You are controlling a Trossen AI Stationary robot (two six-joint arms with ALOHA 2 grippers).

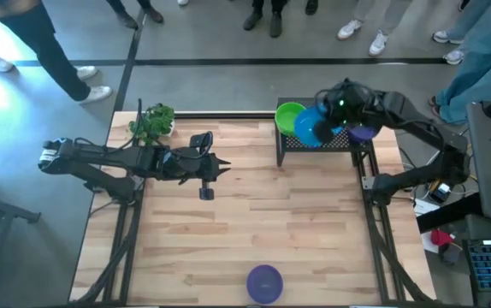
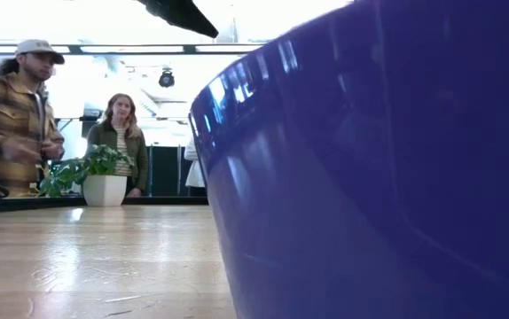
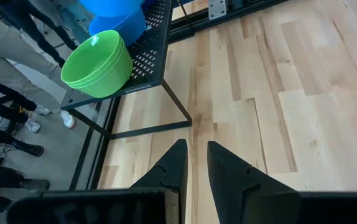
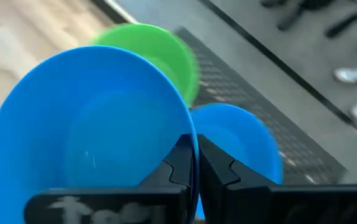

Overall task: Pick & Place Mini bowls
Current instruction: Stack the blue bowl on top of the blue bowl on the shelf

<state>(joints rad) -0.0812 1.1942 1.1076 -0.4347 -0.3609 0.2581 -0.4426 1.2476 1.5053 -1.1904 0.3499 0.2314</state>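
Observation:
The held blue bowl [image 4: 82, 124] hangs beside the rack's blue bowl [image 4: 242, 144], so my right gripper needs to move it over that one before letting go.
My right gripper [image 1: 334, 115] is over the black mesh rack [image 1: 290, 147] at the far right, shut on a blue mini bowl [image 4: 91, 130]. A second blue bowl [image 4: 244, 134] and a green bowl [image 4: 157, 50] sit on the rack behind it. The green bowl [image 1: 288, 115] is at the rack's left end and a purple bowl [image 1: 363, 133] at its right. Another purple bowl [image 1: 264, 282] rests on the table at the near edge and fills the low view [image 2: 370, 168]. My left gripper [image 1: 220, 167] hovers mid-table, partly open and empty. My right gripper pinches the blue bowl's rim [image 4: 190, 140], one finger inside the bowl and one outside. The bowl is tilted with its hollow turned toward the wrist camera, above the rack. Whether it touches the rack or the other bowls, I cannot tell.
A small green plant in a white pot [image 1: 153, 121] stands at the far left of the table [image 1: 254, 222]. Several people stand beyond the far edge [image 2: 117, 133]. The wooden top between the two arms is bare.

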